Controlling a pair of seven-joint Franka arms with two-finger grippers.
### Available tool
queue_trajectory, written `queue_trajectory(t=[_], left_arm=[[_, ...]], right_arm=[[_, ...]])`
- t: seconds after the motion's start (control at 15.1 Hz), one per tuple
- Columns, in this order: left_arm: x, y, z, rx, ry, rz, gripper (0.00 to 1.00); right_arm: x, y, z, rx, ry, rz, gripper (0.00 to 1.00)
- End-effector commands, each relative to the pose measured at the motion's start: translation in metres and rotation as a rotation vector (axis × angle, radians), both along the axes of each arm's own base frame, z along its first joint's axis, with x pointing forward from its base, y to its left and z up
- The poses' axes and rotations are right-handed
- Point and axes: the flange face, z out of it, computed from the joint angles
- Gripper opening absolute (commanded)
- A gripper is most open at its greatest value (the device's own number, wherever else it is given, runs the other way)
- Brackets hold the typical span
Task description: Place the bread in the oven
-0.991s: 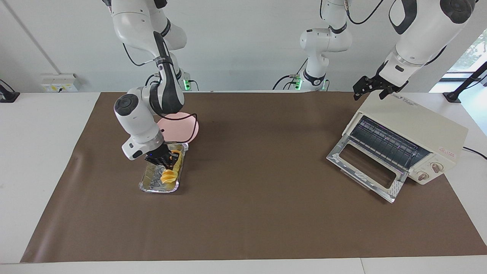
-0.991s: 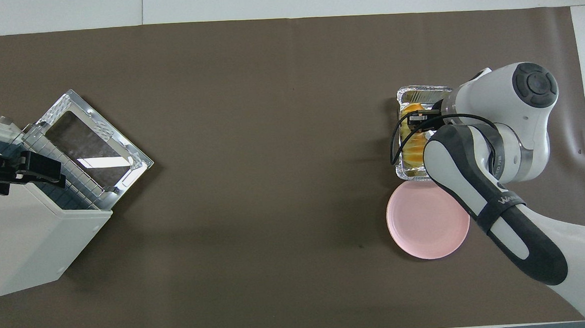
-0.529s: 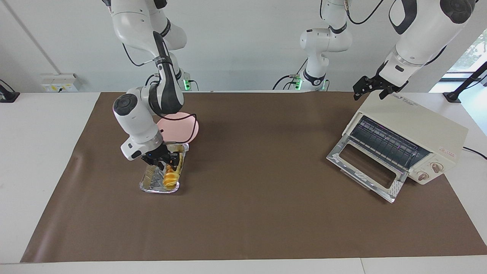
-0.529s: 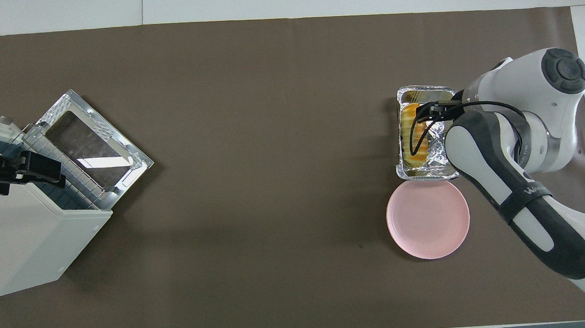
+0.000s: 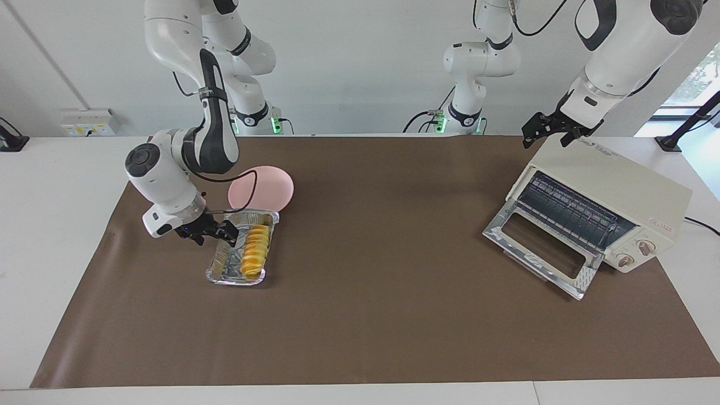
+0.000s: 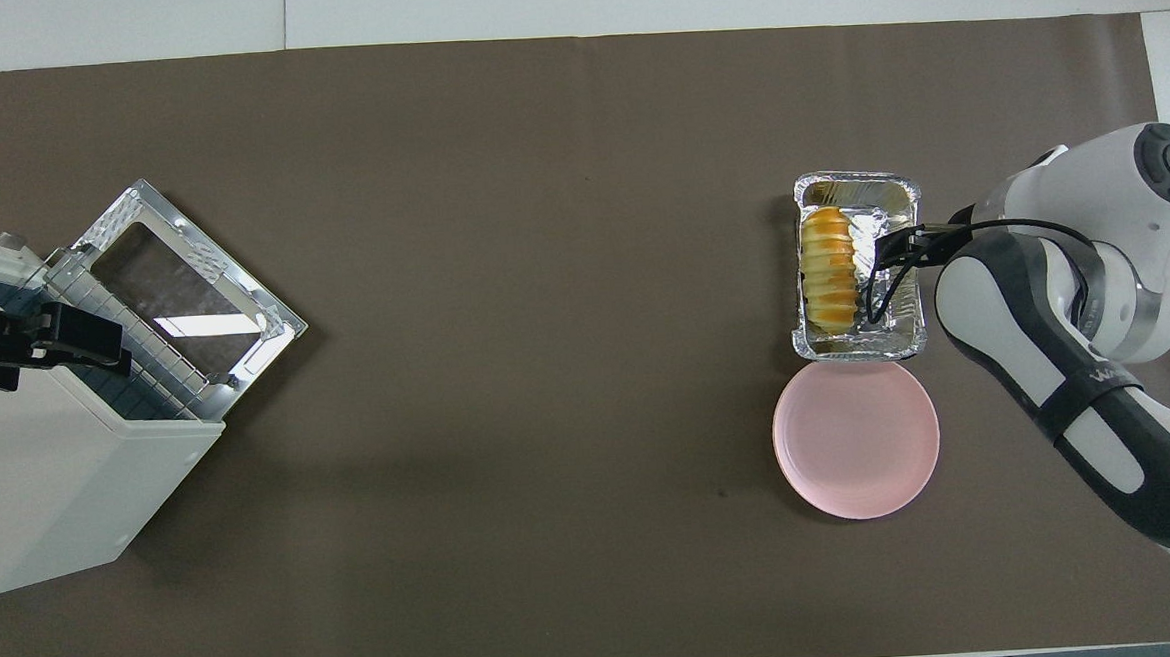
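Observation:
My right gripper has to grab the foil tray by its long rim (image 6: 917,293) next, so that the bread (image 6: 829,268) stays untouched as the tray goes to the oven.
The yellow-orange ridged bread (image 5: 255,252) (image 6: 829,268) lies lengthwise in a crinkled foil tray (image 5: 220,271) (image 6: 900,194) toward the right arm's end of the table. My right gripper (image 5: 228,236) (image 6: 887,249) hangs open just over the tray's rim beside the bread, holding nothing. The cream-white oven (image 5: 619,185) (image 6: 43,497) stands at the left arm's end with its glass door (image 5: 540,247) (image 6: 182,280) dropped open and the wire rack showing. Above the oven's top edge my left gripper (image 5: 535,131) (image 6: 65,341) waits open.
A round pink plate (image 5: 270,185) (image 6: 856,444) sits beside the foil tray, nearer to the robots. A brown mat (image 5: 382,315) covers the table between tray and oven. A black cable loops from the right wrist over the tray.
My right gripper opened, let go of the bread and drew back off it toward the right arm's end. The bread now lies flat in the tray. The left arm has not moved.

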Motion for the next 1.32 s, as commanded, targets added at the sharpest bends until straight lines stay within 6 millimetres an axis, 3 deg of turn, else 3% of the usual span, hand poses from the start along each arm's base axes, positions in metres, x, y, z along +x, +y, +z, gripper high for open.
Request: queue_trajectory(t=[0.0, 0.07, 0.2, 0.26, 0.66, 0.92, 1.06, 1.26], left_arm=[[-0.003, 0.003, 0.003, 0.012, -0.018, -0.002, 1.0], [-0.003, 0.003, 0.003, 0.012, -0.018, -0.002, 1.0], [-0.003, 0.003, 0.003, 0.012, -0.018, -0.002, 1.0], [-0.003, 0.003, 0.003, 0.012, -0.018, -0.002, 1.0], [-0.003, 0.003, 0.003, 0.012, -0.018, -0.002, 1.0], [-0.003, 0.003, 0.003, 0.012, -0.018, -0.002, 1.0], [-0.003, 0.003, 0.003, 0.012, -0.018, -0.003, 1.0], [-0.003, 0.003, 0.003, 0.012, -0.018, -0.002, 1.0]], right_arm=[[-0.017, -0.001, -0.009, -0.012, -0.009, 0.013, 0.92], [-0.018, -0.003, -0.01, -0.011, -0.006, 0.01, 0.74], [-0.018, -0.007, -0.009, -0.011, -0.006, 0.006, 0.21], [-0.018, -0.007, -0.01, -0.011, -0.005, 0.009, 0.0], [-0.011, -0.008, -0.002, -0.013, -0.027, 0.048, 0.0], [0.013, 0.003, 0.032, 0.019, -0.039, 0.04, 0.0], [0.025, 0.025, 0.058, 0.032, -0.041, 0.031, 0.0], [0.046, 0.097, 0.104, 0.049, -0.054, 0.003, 0.0]])
